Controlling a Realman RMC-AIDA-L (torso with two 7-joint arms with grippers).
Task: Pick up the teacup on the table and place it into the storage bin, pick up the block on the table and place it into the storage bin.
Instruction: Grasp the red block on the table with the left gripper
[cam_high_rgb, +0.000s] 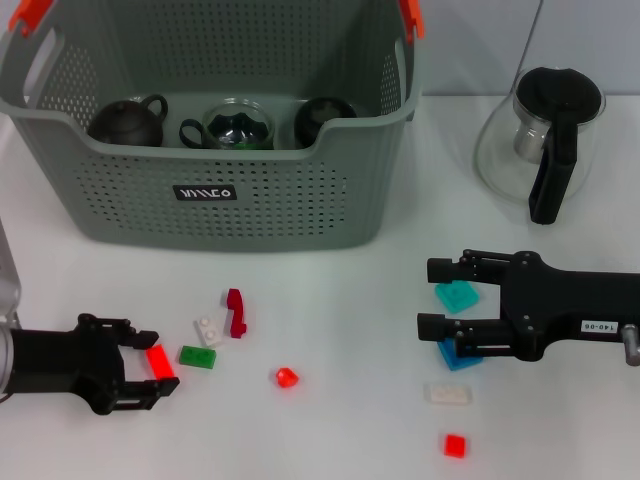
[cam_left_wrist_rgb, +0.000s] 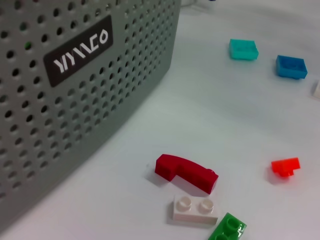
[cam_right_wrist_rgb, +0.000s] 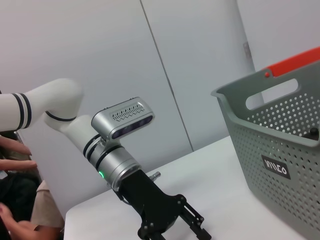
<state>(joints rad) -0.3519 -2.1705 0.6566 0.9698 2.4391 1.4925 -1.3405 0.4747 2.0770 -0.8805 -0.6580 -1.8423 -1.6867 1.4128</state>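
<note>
My left gripper would hold the red block by closing now, with its fingers low beside the block's ends.
The grey perforated storage bin (cam_high_rgb: 215, 195) stands at the back left and also shows in the left wrist view (cam_left_wrist_rgb: 75, 85) and right wrist view (cam_right_wrist_rgb: 280, 145). Inside it are a dark teapot (cam_high_rgb: 127, 120), a glass cup (cam_high_rgb: 238, 127) and a dark teacup (cam_high_rgb: 325, 120). My left gripper (cam_high_rgb: 157, 366) lies low at the front left, open, with a red block (cam_high_rgb: 158, 361) between its fingers. My right gripper (cam_high_rgb: 437, 297) is open on the right, its fingers in the air, high above a teal block (cam_high_rgb: 456, 296). A blue block (cam_high_rgb: 458, 354) lies partly hidden by its lower finger.
On the table lie a dark red curved piece (cam_high_rgb: 235, 312), a white brick (cam_high_rgb: 208, 331), a green brick (cam_high_rgb: 197, 356), a small red piece (cam_high_rgb: 286, 377), a white block (cam_high_rgb: 447, 393) and a red block (cam_high_rgb: 455, 445). A glass pot (cam_high_rgb: 545, 140) with a black handle stands back right.
</note>
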